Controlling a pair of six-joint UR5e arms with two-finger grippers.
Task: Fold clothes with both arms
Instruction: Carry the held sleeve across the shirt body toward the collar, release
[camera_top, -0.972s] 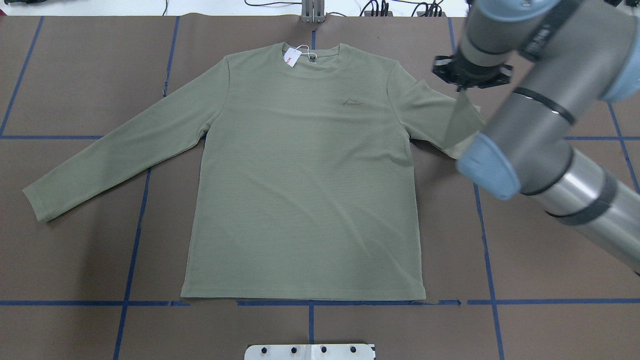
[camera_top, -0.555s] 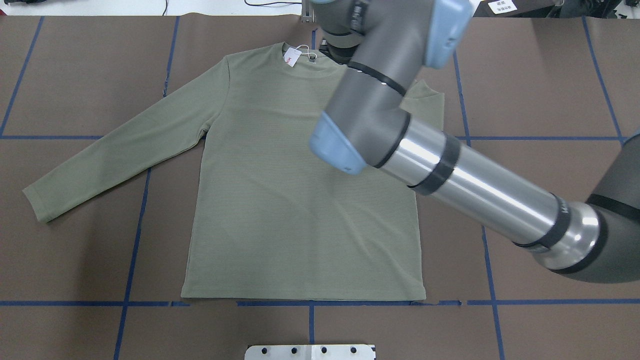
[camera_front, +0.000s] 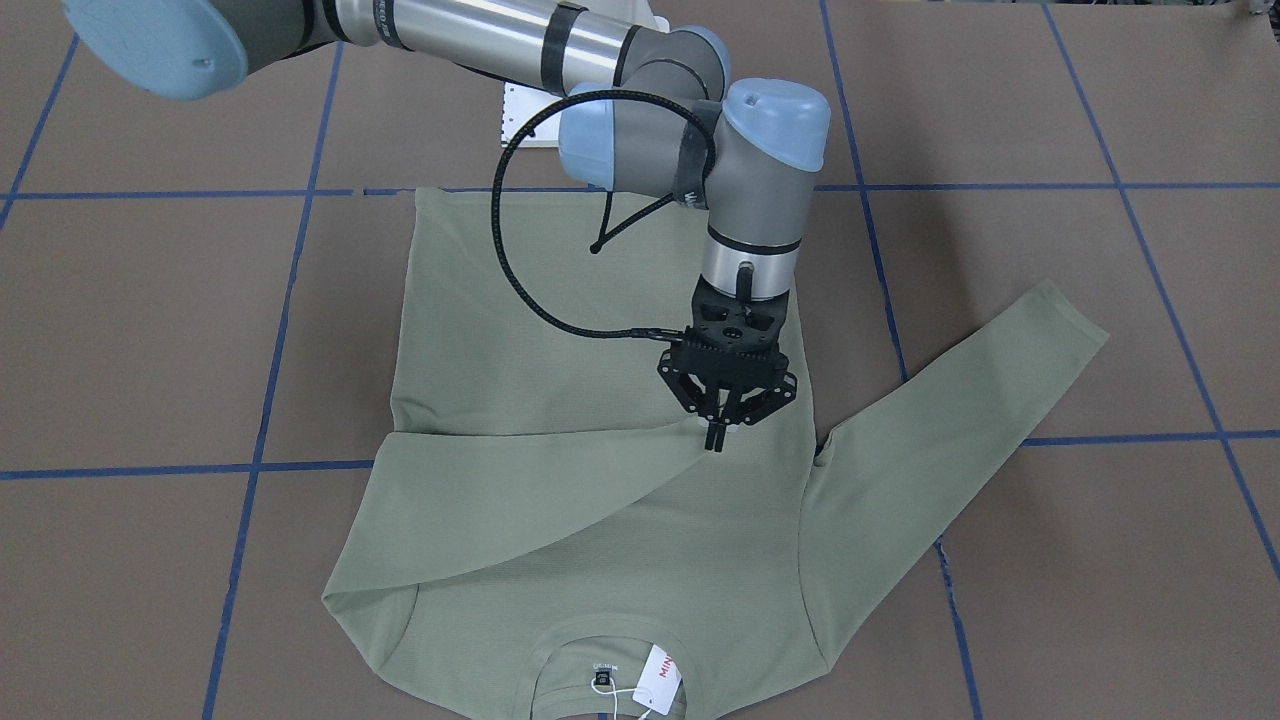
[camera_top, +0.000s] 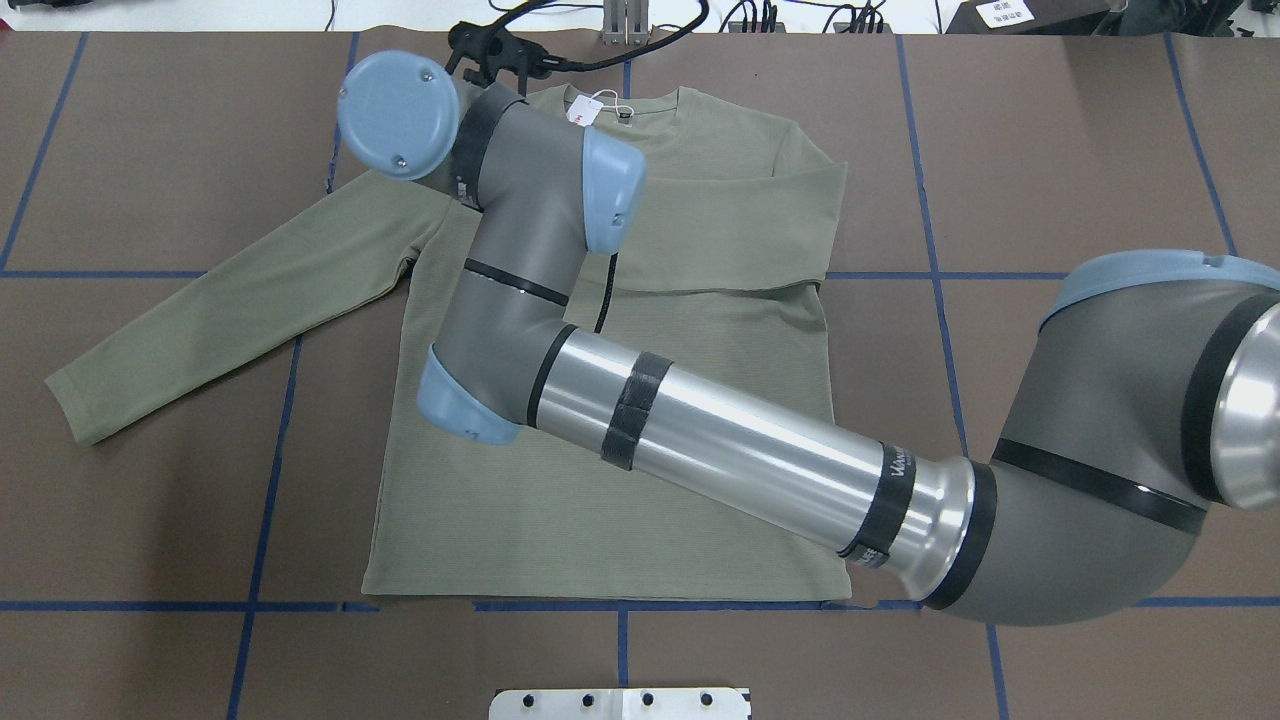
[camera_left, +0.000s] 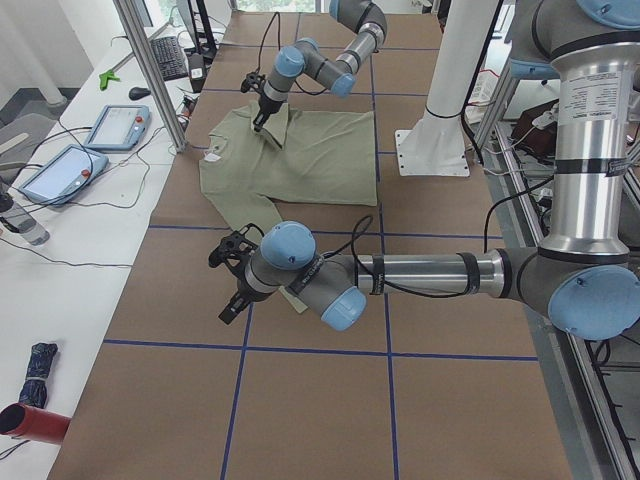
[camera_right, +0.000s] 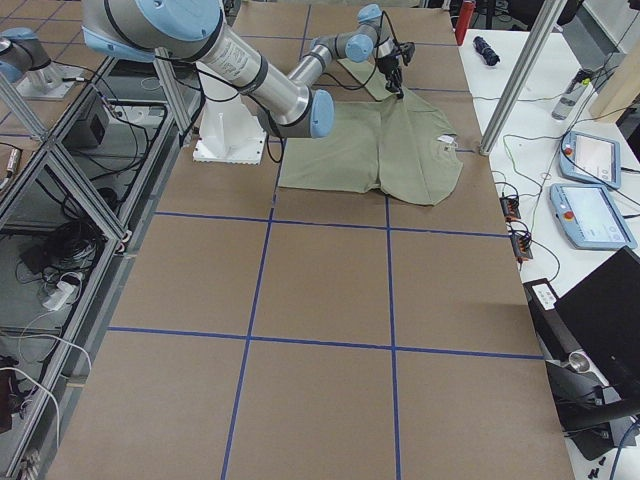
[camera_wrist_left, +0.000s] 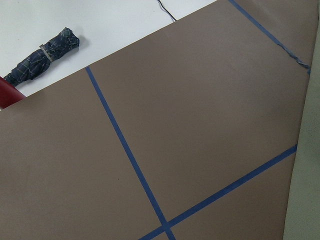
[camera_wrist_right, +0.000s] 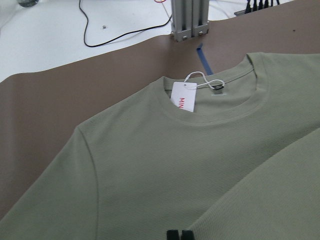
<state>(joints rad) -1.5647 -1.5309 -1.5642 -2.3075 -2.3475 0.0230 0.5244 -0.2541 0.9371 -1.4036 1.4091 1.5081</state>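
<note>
The sleeve cuff (camera_front: 698, 446) is still short of the opposite armhole seam (camera_front: 800, 528) in the front view. The cuff goes to that seam next, before my right gripper opens.
The sage-green shirt (camera_front: 560, 300) lies flat, face up, collar and hang tag (camera_front: 660, 690) toward the far edge from the robot. Its right sleeve (camera_front: 520, 500) is folded across the chest. My right gripper (camera_front: 715, 440) is shut on that sleeve's cuff, just above the chest; its fingertips (camera_wrist_right: 173, 235) show pressed together. In the overhead view the right arm (camera_top: 720, 440) crosses the shirt (camera_top: 600, 540) and the gripper shows near the collar. The left sleeve (camera_top: 230, 300) lies spread out. My left gripper (camera_left: 232, 300) hovers near that sleeve's cuff; I cannot tell whether it is open or shut.
A white base plate (camera_top: 620, 703) sits at the near edge and an aluminium post (camera_top: 625, 25) beyond the collar. Blue tape lines (camera_top: 270, 470) grid the brown table. A folded umbrella (camera_wrist_left: 45, 55) and tablets (camera_left: 60, 170) lie on the white side desk.
My right arm has swung from the table's right side leftward over the shirt, carrying the right sleeve, which now lies folded across the chest.
</note>
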